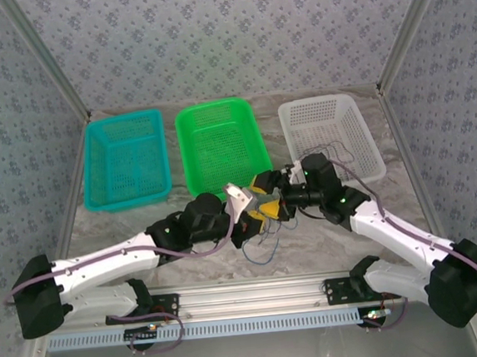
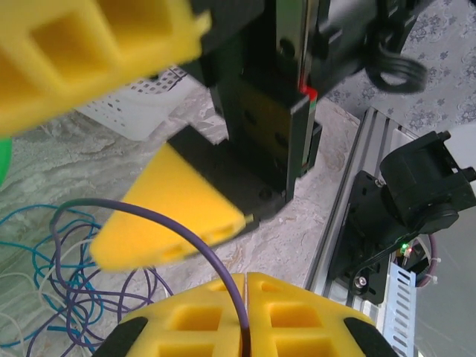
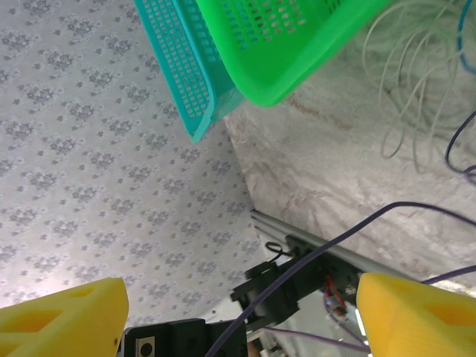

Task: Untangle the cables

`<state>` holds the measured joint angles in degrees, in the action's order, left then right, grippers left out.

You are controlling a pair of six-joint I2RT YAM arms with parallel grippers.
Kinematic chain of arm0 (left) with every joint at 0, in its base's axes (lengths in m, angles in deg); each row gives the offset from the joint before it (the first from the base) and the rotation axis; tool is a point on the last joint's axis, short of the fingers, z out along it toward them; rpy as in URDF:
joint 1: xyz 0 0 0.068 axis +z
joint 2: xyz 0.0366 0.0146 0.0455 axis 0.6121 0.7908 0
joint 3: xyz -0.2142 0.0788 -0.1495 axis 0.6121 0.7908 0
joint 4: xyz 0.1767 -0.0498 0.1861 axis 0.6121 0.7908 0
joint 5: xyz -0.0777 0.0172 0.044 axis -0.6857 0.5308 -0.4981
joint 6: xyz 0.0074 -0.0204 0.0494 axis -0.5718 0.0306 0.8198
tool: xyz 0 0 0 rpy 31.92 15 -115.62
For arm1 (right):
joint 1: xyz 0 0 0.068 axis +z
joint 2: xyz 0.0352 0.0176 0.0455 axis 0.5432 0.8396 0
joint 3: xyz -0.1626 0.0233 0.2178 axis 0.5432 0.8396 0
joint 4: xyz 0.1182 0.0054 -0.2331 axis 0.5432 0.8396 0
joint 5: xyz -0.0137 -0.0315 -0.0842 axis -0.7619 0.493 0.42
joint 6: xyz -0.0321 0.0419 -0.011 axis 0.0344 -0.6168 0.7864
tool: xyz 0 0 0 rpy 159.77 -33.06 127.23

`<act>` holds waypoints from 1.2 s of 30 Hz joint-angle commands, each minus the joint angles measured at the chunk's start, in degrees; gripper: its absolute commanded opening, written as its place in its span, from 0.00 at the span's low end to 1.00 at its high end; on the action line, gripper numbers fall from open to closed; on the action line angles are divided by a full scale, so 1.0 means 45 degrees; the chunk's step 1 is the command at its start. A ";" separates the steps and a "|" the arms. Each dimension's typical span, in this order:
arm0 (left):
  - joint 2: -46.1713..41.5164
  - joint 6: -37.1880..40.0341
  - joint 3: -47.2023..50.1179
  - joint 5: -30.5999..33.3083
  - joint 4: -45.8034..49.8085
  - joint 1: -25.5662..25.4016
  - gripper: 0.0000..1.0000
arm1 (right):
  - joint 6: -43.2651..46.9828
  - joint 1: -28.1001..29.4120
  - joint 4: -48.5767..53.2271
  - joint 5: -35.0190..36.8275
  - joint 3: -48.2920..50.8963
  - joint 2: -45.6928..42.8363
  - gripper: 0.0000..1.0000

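Note:
My right gripper grabs the purple cable point(image 2: 195, 239) by its raised arch point(image 2: 152, 215) next, to draw it free of the tangle alone.
My left gripper point(image 2: 245, 278) is shut on a thin purple cable point(image 2: 195, 239), which arches up and left from between its yellow fingers. The loose tangle point(image 2: 56, 297) of purple, blue and whitish cables lies on the marble table at lower left. My right gripper point(image 3: 242, 316) stands wide open, and the purple cable point(image 3: 327, 242) crosses the gap without touching either finger. Whitish cable loops point(image 3: 416, 82) lie on the table beyond. In the top view both grippers point(image 1: 266, 203) meet nose to nose mid-table, above a blue cable loop point(image 1: 262, 252).
Three baskets stand in a row at the back: teal point(image 1: 125, 159), green point(image 1: 219, 144) and white point(image 1: 331, 133), with thin dark wire point(image 1: 323, 148) trailing at the white one's front. An aluminium rail point(image 1: 248, 293) runs along the near edge.

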<state>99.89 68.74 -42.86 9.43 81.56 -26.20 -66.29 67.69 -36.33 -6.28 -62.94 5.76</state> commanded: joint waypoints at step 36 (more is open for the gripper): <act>0.1629 0.0127 -0.1785 -0.1033 -0.0090 -0.1317 0.08 | 0.8775 -0.5752 0.6041 0.0881 -0.9175 0.1065 0.00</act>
<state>105.75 70.01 -49.07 5.52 80.08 -31.71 -33.02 42.55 -13.75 -3.05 -101.84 9.67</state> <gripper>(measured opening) 0.083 0.071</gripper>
